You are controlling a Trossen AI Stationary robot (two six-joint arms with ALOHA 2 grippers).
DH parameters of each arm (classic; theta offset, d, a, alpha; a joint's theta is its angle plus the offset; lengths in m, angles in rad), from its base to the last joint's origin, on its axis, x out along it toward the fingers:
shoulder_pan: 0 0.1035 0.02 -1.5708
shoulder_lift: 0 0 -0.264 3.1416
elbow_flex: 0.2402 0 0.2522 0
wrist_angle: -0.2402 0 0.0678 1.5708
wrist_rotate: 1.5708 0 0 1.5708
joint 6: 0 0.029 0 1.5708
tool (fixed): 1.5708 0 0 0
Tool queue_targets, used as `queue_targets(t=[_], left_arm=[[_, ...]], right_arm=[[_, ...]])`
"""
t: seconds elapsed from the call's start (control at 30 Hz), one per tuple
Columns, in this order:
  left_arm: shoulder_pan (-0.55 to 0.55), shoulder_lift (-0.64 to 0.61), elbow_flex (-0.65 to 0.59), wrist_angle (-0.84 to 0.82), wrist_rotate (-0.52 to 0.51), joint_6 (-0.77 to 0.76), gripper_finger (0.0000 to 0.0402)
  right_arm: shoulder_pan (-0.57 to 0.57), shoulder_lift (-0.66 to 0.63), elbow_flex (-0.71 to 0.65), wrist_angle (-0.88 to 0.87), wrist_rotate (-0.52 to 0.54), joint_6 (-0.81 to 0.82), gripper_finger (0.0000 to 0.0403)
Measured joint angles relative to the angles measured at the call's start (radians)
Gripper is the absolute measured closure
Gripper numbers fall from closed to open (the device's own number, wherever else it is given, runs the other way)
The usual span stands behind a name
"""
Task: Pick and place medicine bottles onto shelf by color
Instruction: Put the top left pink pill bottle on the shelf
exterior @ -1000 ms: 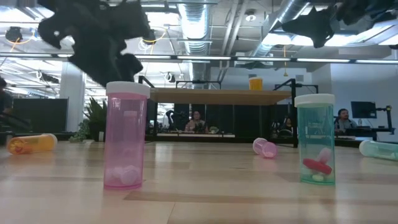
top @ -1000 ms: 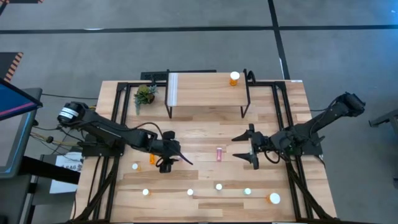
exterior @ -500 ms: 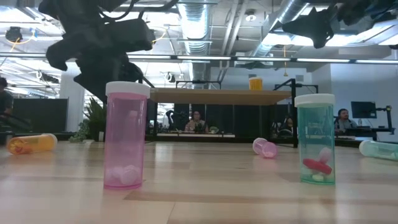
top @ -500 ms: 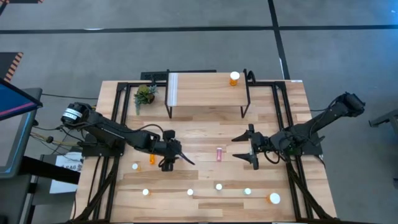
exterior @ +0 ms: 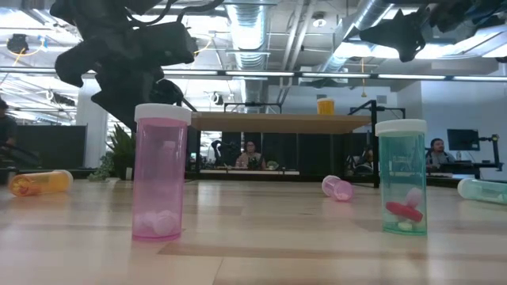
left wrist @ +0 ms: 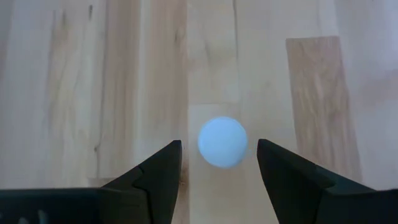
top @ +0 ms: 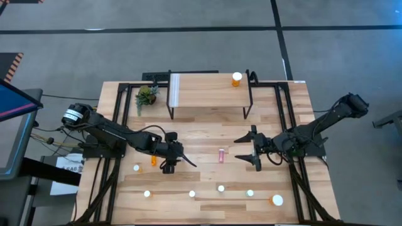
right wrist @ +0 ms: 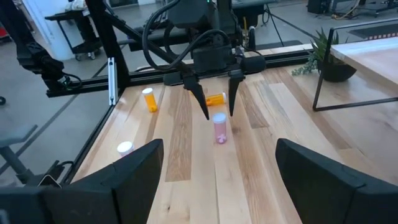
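My left gripper grabs the pink bottle by its white cap (left wrist: 222, 142) next, so the bottle's base stays free to stand on the shelf.
My left gripper (top: 168, 164) hangs fingers down, open, over the left middle of the table. A pink bottle (right wrist: 219, 129) with a white cap (left wrist: 222, 142) stands upright right under it. The fingertips stand on either side of the cap with gaps, touching nothing. My right gripper (top: 239, 148) is open wide and empty, above the right middle of the table, pointing left. The light-wood shelf (top: 210, 91) stands at the far edge on black legs. One orange bottle (top: 237, 78) stands at its right end.
An orange bottle (top: 154, 160) lies left of my left gripper, and a pink one (top: 222, 154) lies between the grippers. Several upright bottles stand along the near edge, among them a pink one (exterior: 161, 170), a teal one (exterior: 402, 176) and a larger orange one (top: 276, 201). A small plant (top: 146, 95) stands left of the shelf.
My left gripper has shifted a little toward the table's right edge and come down slightly over the pink bottle, staying open. The bottle has not moved.
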Motion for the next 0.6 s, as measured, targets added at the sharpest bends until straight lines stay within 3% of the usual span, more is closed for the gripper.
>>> queue_targets(t=[0.6], left_arm=[[0.0,0.0,0.0,0.008,0.019,0.007,0.0205]], right_arm=[[0.0,0.0,0.001,0.002,0.0,0.005,0.0072]])
